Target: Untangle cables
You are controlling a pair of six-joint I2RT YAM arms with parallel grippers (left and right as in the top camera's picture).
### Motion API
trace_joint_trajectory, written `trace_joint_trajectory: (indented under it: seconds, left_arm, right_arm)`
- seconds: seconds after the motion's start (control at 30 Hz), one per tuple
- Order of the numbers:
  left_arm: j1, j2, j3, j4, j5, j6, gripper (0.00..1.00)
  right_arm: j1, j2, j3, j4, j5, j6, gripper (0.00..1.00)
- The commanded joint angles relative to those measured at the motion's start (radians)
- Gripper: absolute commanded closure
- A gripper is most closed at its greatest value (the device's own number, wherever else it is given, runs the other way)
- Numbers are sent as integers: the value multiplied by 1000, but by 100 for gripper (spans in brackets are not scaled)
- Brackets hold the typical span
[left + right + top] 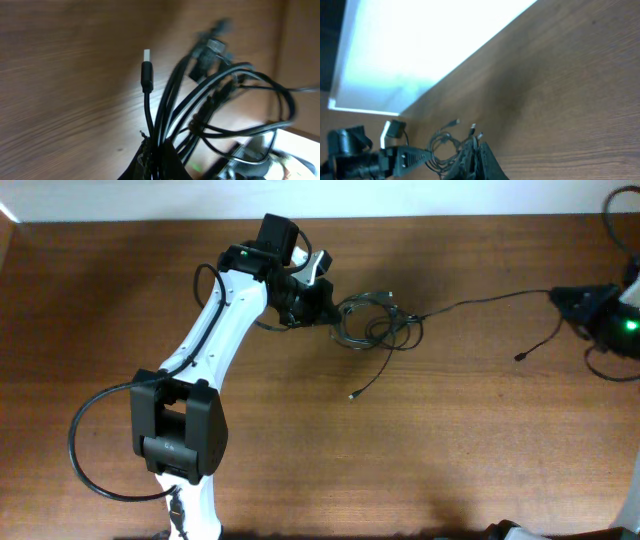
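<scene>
My right gripper should pull the black cable a little farther away from the bundle and then let it go, since the cable still runs into the bundle's tangled loops.
The cables (378,322) hang as a tangled black bundle over the wooden table. My left gripper (325,304) is shut on the bundle's left side. In the left wrist view the jaws (157,152) pinch several strands, and a USB plug (146,70) stands up above them beside the loops (225,100). One strand (480,300) runs taut from the bundle to my right gripper (572,304), which is shut on it. In the right wrist view the jaws (476,150) clamp that strand, with the bundle (442,145) beyond. A loose plug end (352,395) hangs in front of the bundle.
Another thin strand hangs from the right gripper and ends in a plug (520,357) above the table. The left arm's base (228,537) stands front left. The table's far edge (450,218) meets a white wall.
</scene>
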Motion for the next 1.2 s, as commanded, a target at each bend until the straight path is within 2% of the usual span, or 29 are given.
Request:
trace_joint_trajectory:
  seconds: [0.0,0.2,0.43,0.73,0.77,0.8,0.83,0.9,0.93,1.0,1.1,1.13,1.17]
  left_arm:
    - [13,-21,3,-26,-160,26,100]
    - [13,-21,3,-34,-214,76,100]
    - [13,-21,3,-70,-468,75,100]
    - [13,-21,3,-85,-541,75,100]
    - [11,-21,3,-88,-533,79,100]
    - [10,-21,3,-88,-491,110,100]
    - [10,-21,3,-87,-418,152,100]
    - [10,-21,3,-87,-254,245,100]
    - [10,-21,3,-87,-141,299,100]
    - [10,-21,3,-89,-5,355,100]
    - [1,-21,3,-89,36,354,98]
    - [-10,-21,3,-89,35,354,82]
    - [-21,-21,3,-89,34,354,44]
  right_arm:
    - [-98,-26,10,4,-106,-11,96]
    - [-202,-26,10,-12,-122,-7,96]
    - [-352,-26,10,-58,-123,-4,96]
    - [-369,-26,10,-86,-92,-9,96]
    - [-367,-26,10,-93,-92,-13,86]
    - [-363,-26,10,-94,-92,-20,69]
    - [-352,-26,10,-97,-91,-29,49]
    - [-319,-26,10,-97,-88,-32,25]
    - [-301,-26,10,-97,-88,-35,18]
    - [-259,-26,10,-103,-82,-39,14]
    - [-182,-26,9,-128,7,-55,13]
    - [-163,-26,9,-135,24,-66,12]
    - [-146,-26,9,-142,38,-65,12]
